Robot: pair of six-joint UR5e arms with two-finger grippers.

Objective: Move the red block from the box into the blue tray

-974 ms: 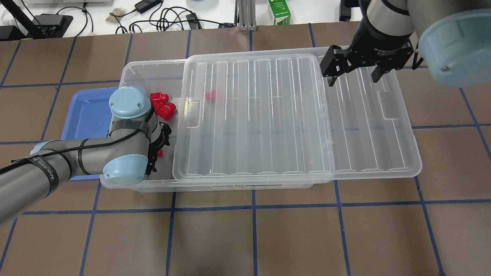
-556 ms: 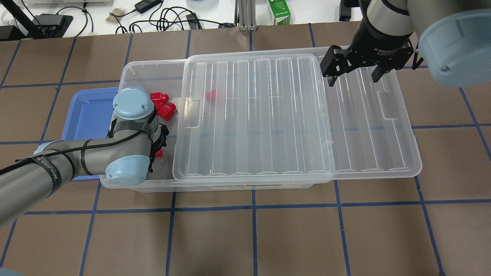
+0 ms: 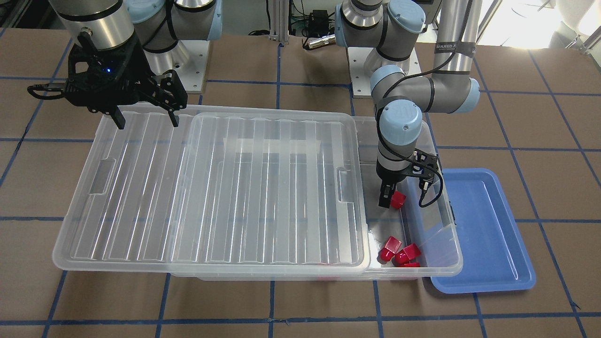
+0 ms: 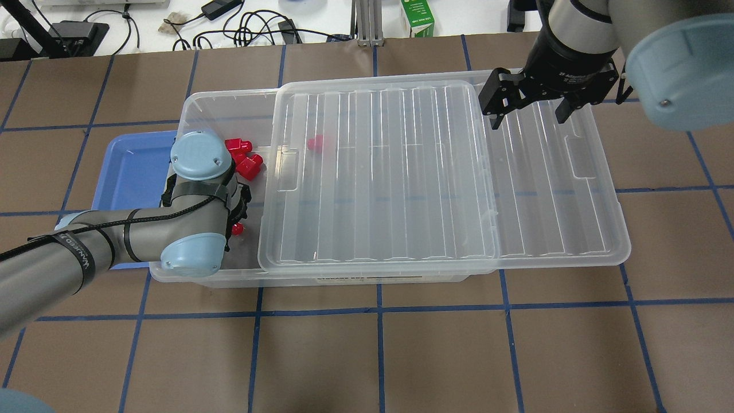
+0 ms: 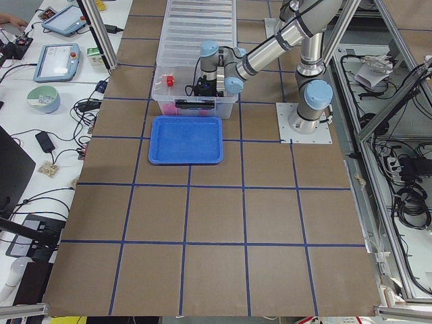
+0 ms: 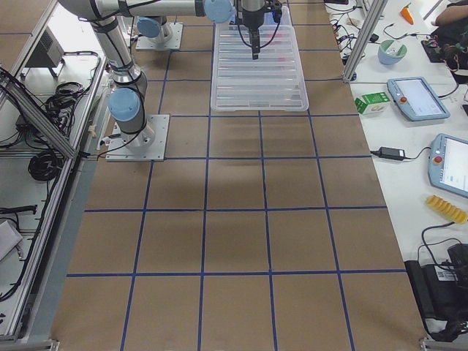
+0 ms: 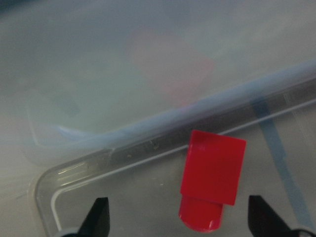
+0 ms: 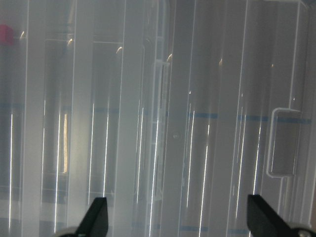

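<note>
The red block needs to go from the box into the blue tray, so my left gripper will next grab it by its rounded end [image 7: 200,215].
The clear box [image 4: 229,98] lies across the table with its ribbed lid [image 4: 436,172] slid to the right, so its left end is uncovered. My left gripper [image 3: 391,203] hangs inside that uncovered end, open. In the left wrist view a red block [image 7: 212,183] lies on the box floor between the spread fingertips [image 7: 101,217]; it also shows in the overhead view [image 4: 237,229]. Several more red blocks [image 4: 243,158] lie at the box's far corner, and one [image 4: 315,143] under the lid. The blue tray [image 4: 135,166] sits empty against the box's left end. My right gripper [image 4: 527,112] is open and empty above the lid.
The box wall [image 3: 436,220] stands between my left gripper and the blue tray [image 3: 483,225]. The lid overhangs the box's right end [image 4: 602,229]. A green carton [image 4: 417,17] and cables lie beyond the table's far edge.
My left wrist has shifted slightly to the right over the box's uncovered end. The red blocks, the lid and my right arm have not moved.
</note>
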